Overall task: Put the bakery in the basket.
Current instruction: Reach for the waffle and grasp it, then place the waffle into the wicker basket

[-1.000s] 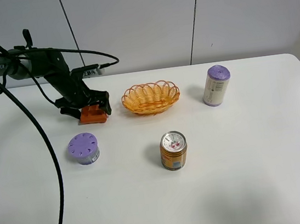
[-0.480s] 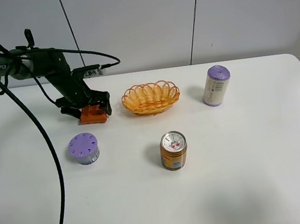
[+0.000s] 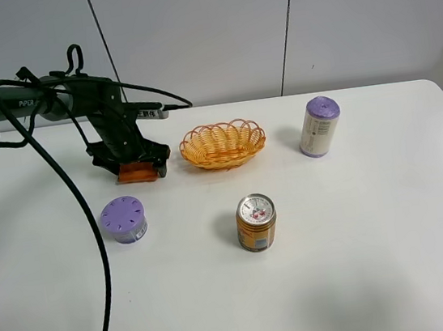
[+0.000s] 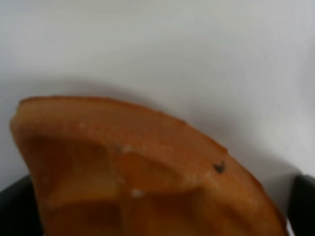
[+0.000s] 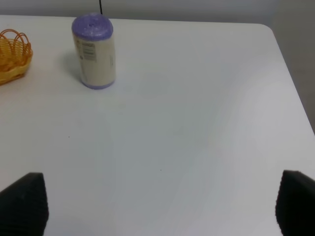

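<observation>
My dark fingers are on either side of the waffle (image 4: 142, 172), low over the white table, so it is now time for my left gripper to close on the waffle.
The bakery (image 3: 137, 172), an orange-brown waffle wedge, lies on the white table left of the basket (image 3: 223, 143), an orange-yellow woven wicker oval. My left gripper (image 3: 133, 162) is low over the waffle with its jaws apart, one on each side. In the left wrist view the waffle (image 4: 142, 172) fills the lower part of the frame, and the dark fingertips (image 4: 15, 209) show at the two lower corners. My right gripper (image 5: 158, 204) is open and empty over bare table; it does not show in the exterior view. The basket's edge (image 5: 12, 61) shows in the right wrist view.
An orange-gold drink can (image 3: 257, 222) stands in front of the basket. A low purple-lidded container (image 3: 123, 219) sits in front of the waffle. A tall white canister with a purple top (image 3: 319, 126) stands right of the basket and also shows in the right wrist view (image 5: 93, 51). A black cable (image 3: 91, 231) trails across the table's left side.
My left arm has swung right and turned, so the gripper now sits more squarely over the waffle. The waffle has stayed in place.
</observation>
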Tool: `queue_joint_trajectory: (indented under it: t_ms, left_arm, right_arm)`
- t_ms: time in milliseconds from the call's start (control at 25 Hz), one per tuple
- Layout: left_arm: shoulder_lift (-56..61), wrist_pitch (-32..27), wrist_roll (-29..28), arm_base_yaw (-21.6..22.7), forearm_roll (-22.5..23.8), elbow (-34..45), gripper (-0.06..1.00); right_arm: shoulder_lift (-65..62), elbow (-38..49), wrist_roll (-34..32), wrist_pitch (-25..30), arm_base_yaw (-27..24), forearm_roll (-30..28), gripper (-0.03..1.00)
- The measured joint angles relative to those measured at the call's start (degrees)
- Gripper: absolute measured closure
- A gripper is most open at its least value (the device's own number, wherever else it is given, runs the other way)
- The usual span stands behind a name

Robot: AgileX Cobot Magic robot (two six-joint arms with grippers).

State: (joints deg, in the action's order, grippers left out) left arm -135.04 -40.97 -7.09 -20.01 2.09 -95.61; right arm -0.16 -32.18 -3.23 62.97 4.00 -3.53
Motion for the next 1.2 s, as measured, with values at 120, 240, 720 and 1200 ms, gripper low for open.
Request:
queue_joint_trajectory:
  t_ms: [120, 240, 720, 1200]
  left_arm:
    - [-0.06, -0.28, -0.39, 0.00, 0.15, -0.12, -0.03]
    - [-0.11, -0.29, -0.46, 0.00, 0.27, -0.17, 0.08]
    - [-0.11, -0.90, -0.83, 0.00, 0.27, -0.21, 0.21]
    - [0.80, -3.75, -2.64, 0.00, 0.73, -0.07, 0.21]
  right_arm:
    - [0.00, 0.00, 0.00, 0.00, 0.00, 0.00, 0.05]
    - [0.00, 0.00, 0.00, 0.00, 0.00, 0.00, 0.05]
    - [0.00, 0.00, 0.00, 0.00, 0.00, 0.00, 0.05]
    - [0.00, 0.00, 0.00, 0.00, 0.00, 0.00, 0.05]
